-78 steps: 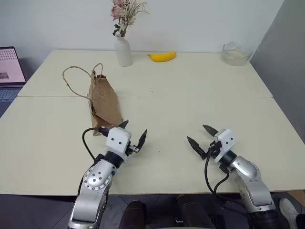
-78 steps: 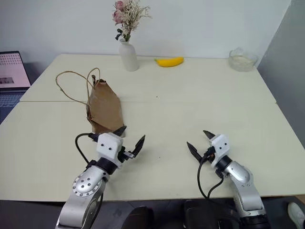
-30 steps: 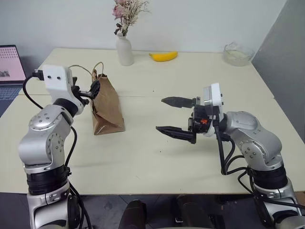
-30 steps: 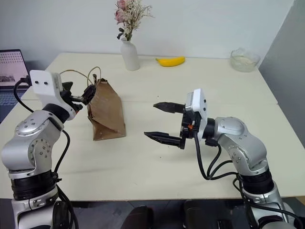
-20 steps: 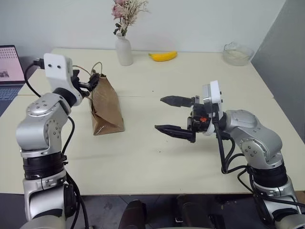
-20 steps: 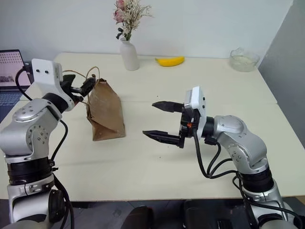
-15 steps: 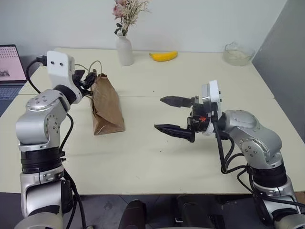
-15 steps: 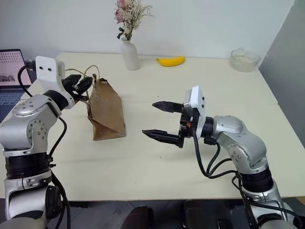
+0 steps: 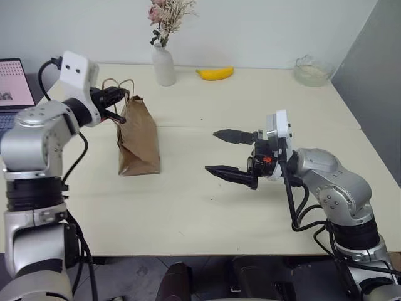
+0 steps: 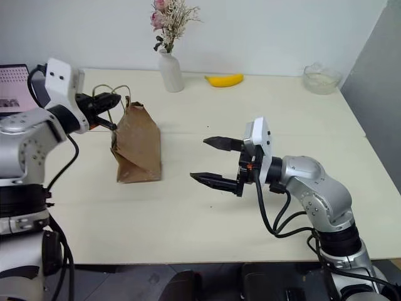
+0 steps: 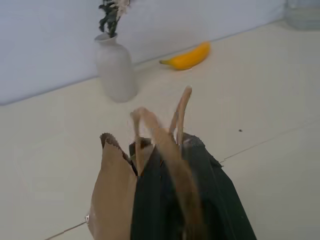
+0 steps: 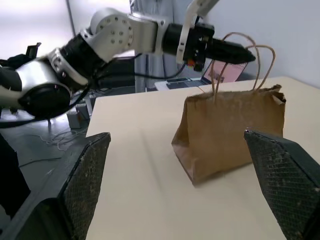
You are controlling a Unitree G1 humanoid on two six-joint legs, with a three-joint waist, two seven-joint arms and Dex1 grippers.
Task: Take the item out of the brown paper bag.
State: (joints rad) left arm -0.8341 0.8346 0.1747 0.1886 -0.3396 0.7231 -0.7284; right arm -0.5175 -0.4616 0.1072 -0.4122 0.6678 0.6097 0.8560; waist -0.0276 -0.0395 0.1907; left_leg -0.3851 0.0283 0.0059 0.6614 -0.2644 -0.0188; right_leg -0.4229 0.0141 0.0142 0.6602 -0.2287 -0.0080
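The paper bag's lower edge (image 9: 140, 173) is short of the table's middle, so my left gripper shifts the bag to the table's middle and only then releases it.
The brown paper bag (image 9: 138, 138) stands upright on the left part of the table, its mouth and thin loop handles (image 10: 111, 91) up. My left gripper (image 9: 118, 100) reaches in level from the left and is shut on a handle strand, which runs between its dark fingers (image 11: 150, 200) in the left wrist view. The item is hidden inside the bag. My right gripper (image 9: 212, 150) hovers over the table to the right of the bag, open and empty, pointing at the bag (image 12: 230, 130) with a clear gap between them.
At the back of the table (image 9: 250, 207) stand a white vase (image 9: 163, 66) with dried flowers, a banana (image 9: 215, 73) and a glass bowl (image 9: 311, 70). A laptop (image 9: 14, 84) sits off the left edge.
My left gripper has shut on the bag's handle and risen a little, drawing the handles up and the bag slightly left. The right gripper has stayed almost still, open.
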